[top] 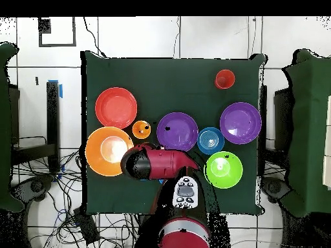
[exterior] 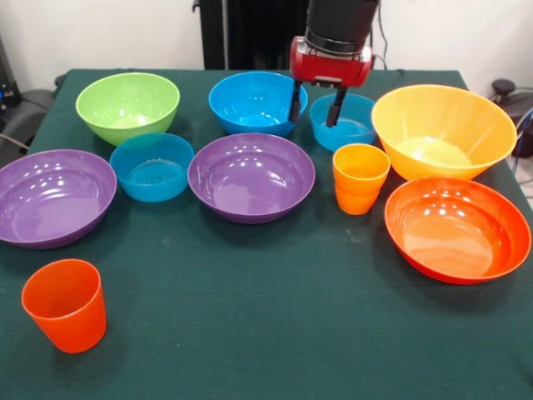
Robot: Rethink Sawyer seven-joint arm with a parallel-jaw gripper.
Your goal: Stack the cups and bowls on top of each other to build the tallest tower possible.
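Note:
The small translucent blue bowl's round body (exterior: 354, 132) is wider than the robot's open fingers, so the gripper will next grab the bowl by its thin rim (exterior: 316, 111).
My gripper (exterior: 316, 106) hangs open at the back of the table. One finger is over the rim of the medium blue bowl (exterior: 252, 102), the other over a small blue bowl (exterior: 346, 127). It holds nothing. The lime green bowl (exterior: 127, 104), a second small blue bowl (exterior: 152, 167), two purple bowls (exterior: 54, 196) (exterior: 251, 175), the big yellow-orange bowl (exterior: 441, 129) and the red-orange bowl (exterior: 456, 227) each stand alone. The yellow-orange cup (exterior: 360, 177) and red-orange cup (exterior: 65, 304) stand upright. In the overhead view the arm (top: 158, 163) hides the gripper.
A dark green cloth (exterior: 250, 333) covers the table. Its front half holds the red-orange cup and the red-orange bowl. Cables and dark chairs (top: 304, 116) surround the table in the overhead view.

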